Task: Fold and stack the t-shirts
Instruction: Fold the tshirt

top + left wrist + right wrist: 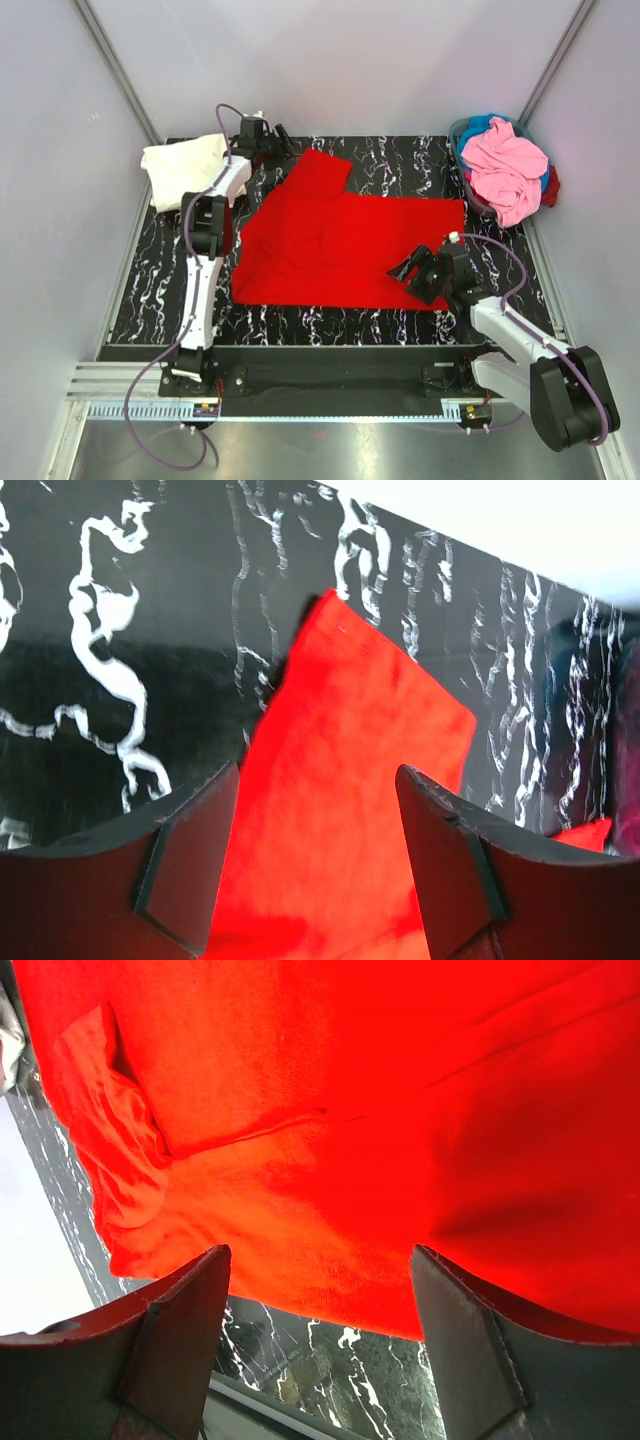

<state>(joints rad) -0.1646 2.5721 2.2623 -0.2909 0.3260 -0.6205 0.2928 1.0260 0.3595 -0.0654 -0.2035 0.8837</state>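
Note:
My left gripper should move toward the sleeve before it closes on the sleeve, because its fingers stop short of the sleeve's edge.
A red t-shirt (340,245) lies spread on the black marbled mat, one sleeve (318,170) pointing to the far left. My left gripper (283,143) is open and empty over the far end of that sleeve, which shows between its fingers in the left wrist view (340,780). My right gripper (412,270) is open and empty above the shirt's near right hem, which shows in the right wrist view (330,1280). A folded cream t-shirt (183,168) lies at the far left.
A basket (462,140) at the far right holds a pile of pink (505,170) and blue garments. White walls close in the mat (400,165) on three sides. A metal rail runs along the near edge.

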